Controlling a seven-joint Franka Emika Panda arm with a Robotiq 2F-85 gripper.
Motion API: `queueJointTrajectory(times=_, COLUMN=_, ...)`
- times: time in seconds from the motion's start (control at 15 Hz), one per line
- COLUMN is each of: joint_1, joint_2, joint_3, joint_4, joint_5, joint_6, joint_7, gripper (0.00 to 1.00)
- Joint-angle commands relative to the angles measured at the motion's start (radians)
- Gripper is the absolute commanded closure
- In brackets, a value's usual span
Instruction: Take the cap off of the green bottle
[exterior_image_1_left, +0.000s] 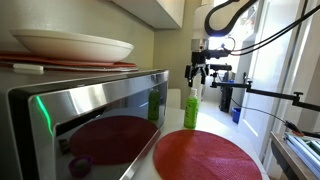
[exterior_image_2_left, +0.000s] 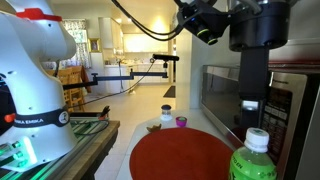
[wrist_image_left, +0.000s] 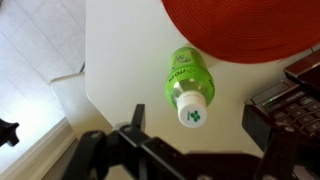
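The cap is not between my fingers yet; in an exterior view my fingers stop above the cap. It isn't time to close on the cap yet, and my gripper needs to first go lower.
The green bottle stands upright on the white counter, at the far edge of a red round placemat. Its white cap carries a green logo and is on the bottle. The bottle also shows in an exterior view at the bottom right. My gripper is open and hangs directly above the cap, one finger on each side of it in the wrist view. In both exterior views the gripper is a little above the cap, not touching it.
A steel microwave stands next to the mat, with a white bowl on top. Small jars sit beyond the red placemat. The counter edge drops to the floor close to the bottle.
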Motion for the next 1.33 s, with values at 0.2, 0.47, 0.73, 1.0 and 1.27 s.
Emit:
queueJointTrajectory(times=0.2, joint_1=0.021, joint_2=0.000, joint_3=-0.020, joint_4=0.003, joint_5=0.002, joint_6=-0.003, joint_7=-0.002, gripper=0.00)
queueJointTrajectory(times=0.47, joint_1=0.020, joint_2=0.004, joint_3=-0.023, joint_4=0.007, joint_5=0.009, joint_6=0.008, joint_7=-0.008, gripper=0.00)
queueJointTrajectory(times=0.73, joint_1=0.017, joint_2=0.010, joint_3=-0.031, joint_4=0.013, joint_5=0.016, joint_6=0.006, joint_7=-0.014, gripper=0.00)
queueJointTrajectory(times=1.0, joint_1=0.014, joint_2=0.009, joint_3=-0.037, joint_4=0.011, joint_5=0.035, joint_6=0.010, joint_7=-0.032, gripper=0.01)
queueJointTrajectory(times=1.27, joint_1=0.012, joint_2=0.014, joint_3=-0.040, joint_4=0.013, joint_5=0.058, joint_6=0.007, joint_7=-0.045, gripper=0.11)
